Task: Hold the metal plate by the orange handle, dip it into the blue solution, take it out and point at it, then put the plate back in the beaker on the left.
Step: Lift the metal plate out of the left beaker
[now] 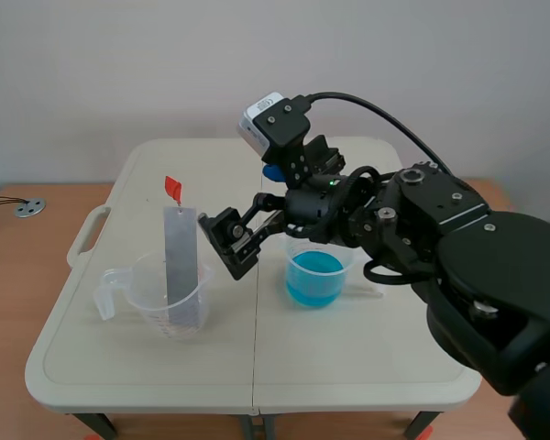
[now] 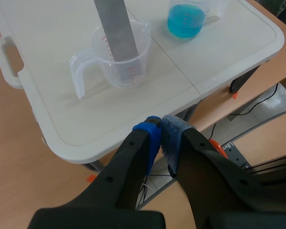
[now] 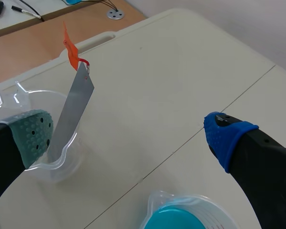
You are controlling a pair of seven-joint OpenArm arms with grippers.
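The metal plate needs to be dipped into the blue solution (image 1: 314, 278), so my right gripper will next grab the plate by its orange handle (image 1: 172, 189).
A grey metal plate (image 1: 180, 252) with an orange handle (image 1: 172, 189) leans upright in the clear beaker (image 1: 191, 310) on the table's left. To its right stands the beaker of blue solution (image 1: 314, 278). My right gripper (image 1: 250, 206) hovers open between the two beakers, just right of the plate's upper half. In the right wrist view it (image 3: 128, 136) is open, its grey-green pad (image 3: 35, 132) beside the plate (image 3: 72, 114), below the orange handle (image 3: 70, 50). My left gripper (image 2: 159, 128) is shut on nothing, low beyond the table's front edge, with the clear beaker (image 2: 78, 71) ahead.
The white folding table (image 1: 367, 385) has a centre seam and a carry handle (image 1: 84, 236) at its left edge. A small metal disc with a cable (image 1: 29, 208) lies on the wooden surface to the left. Table legs and a cable (image 2: 257, 102) are below the edge.
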